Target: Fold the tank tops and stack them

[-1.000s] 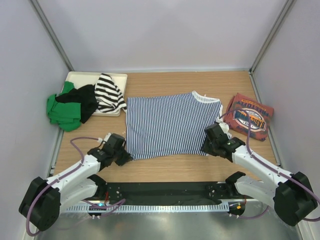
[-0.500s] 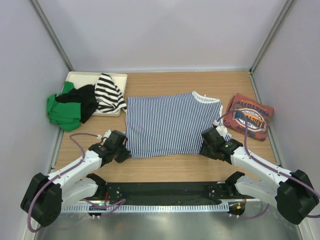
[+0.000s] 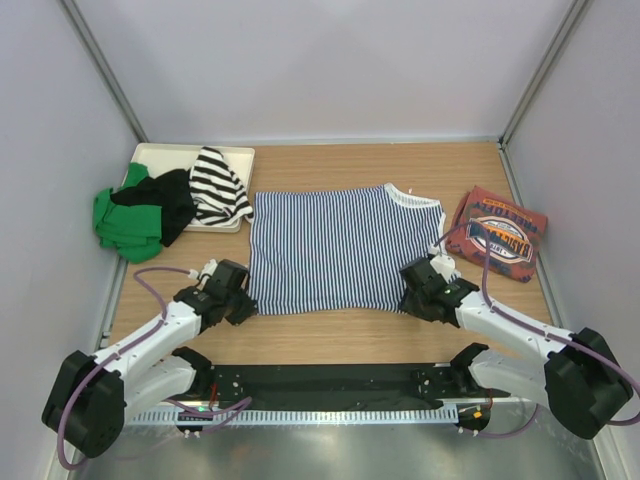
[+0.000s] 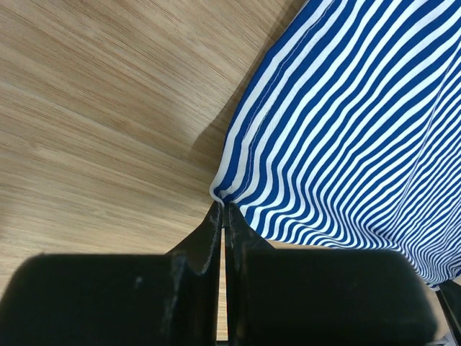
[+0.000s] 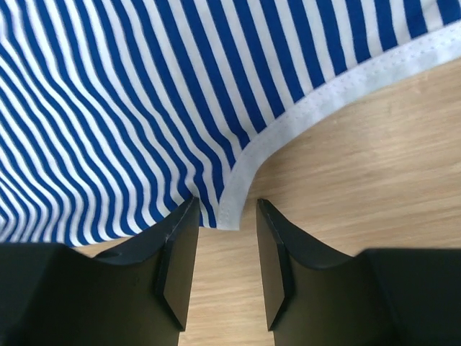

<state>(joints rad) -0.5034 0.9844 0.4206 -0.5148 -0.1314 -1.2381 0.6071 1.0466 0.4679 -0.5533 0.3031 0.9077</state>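
Observation:
My right gripper will fold the tank top's near side over evenly, so next it will grab the striped tank top's near white-trimmed corner [image 5: 230,217], opposite my left gripper's corner.
The navy-and-white striped tank top [image 3: 335,248] lies spread flat in the middle of the table. My left gripper [image 3: 243,303] is shut on its near left corner, pinching the hem [image 4: 223,198]. My right gripper [image 3: 412,296] is open at the near right corner; the white-trimmed edge [image 5: 232,209] sits between its fingertips. The brick-red tank top with the round logo [image 3: 497,233] lies folded at the right. More tops are in a pile [image 3: 170,200] at the back left.
A white tray [image 3: 185,155] at the back left holds part of the pile: green, black and a black-and-white striped cloth. Grey walls enclose the table on three sides. A black rail runs along the near edge [image 3: 330,382].
Both grippers have moved a little to the left, and the striped top's near hem has shifted with them. The left corner stays pinched.

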